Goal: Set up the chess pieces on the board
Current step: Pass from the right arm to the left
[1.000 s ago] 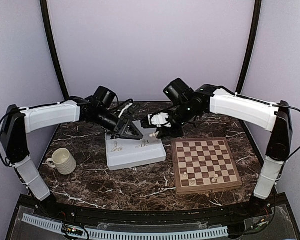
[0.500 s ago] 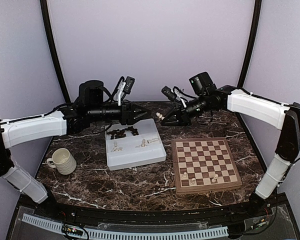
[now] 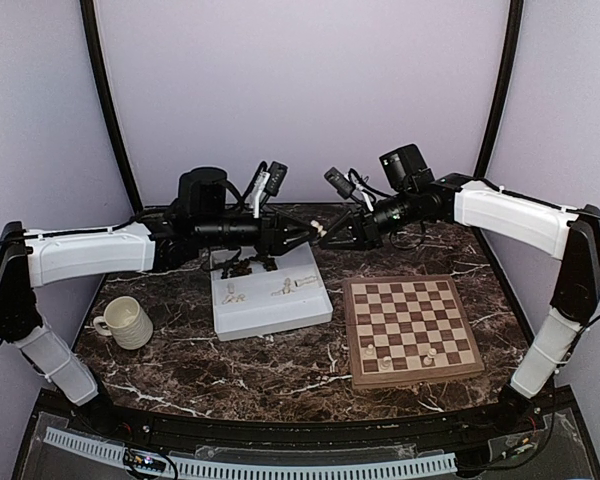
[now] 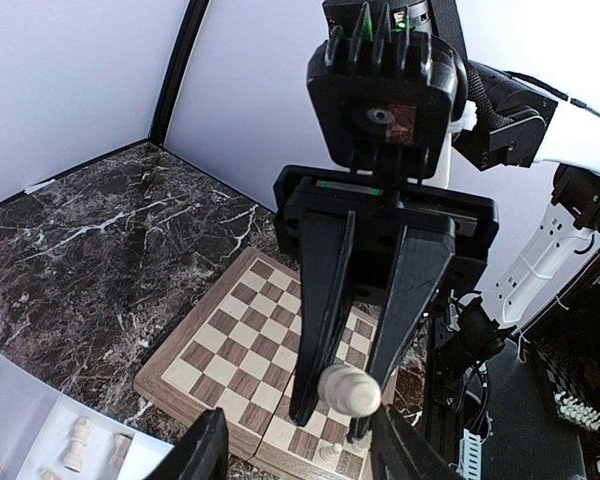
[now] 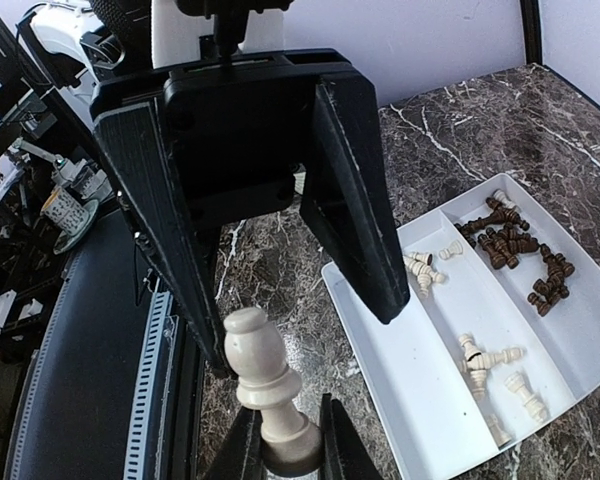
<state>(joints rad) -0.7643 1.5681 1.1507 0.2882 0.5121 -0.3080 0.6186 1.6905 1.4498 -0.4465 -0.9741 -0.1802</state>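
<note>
The piece's base must stay free to stand on a square, so next I should grab the cream-white chess piece by its rounded head (image 3: 317,227) (image 4: 351,391) with my left gripper.
A cream-white chess piece (image 5: 265,375) with a rounded head hangs in mid-air, my right gripper (image 5: 290,452) shut on its base. My left gripper (image 4: 305,455) faces it nose to nose, open, its fingers (image 5: 355,200) either side of the piece's head without clamping it. In the top view the two grippers meet above the back of the tray: left gripper (image 3: 308,233), right gripper (image 3: 327,233). The board (image 3: 410,325) lies at the right, with three cream pieces (image 3: 385,364) on its near rows. More chess pieces, cream (image 5: 480,355) and dark brown (image 5: 520,245), lie in the tray.
A white divided tray (image 3: 270,312) lies left of the board, below the grippers. A cream ribbed mug (image 3: 125,322) stands at the left of the marble table. Black curved posts and pale walls close in the back.
My right gripper lifted the cream piece from the tray into the air. My left arm swung up and right to meet it, with its jaws now wider apart.
</note>
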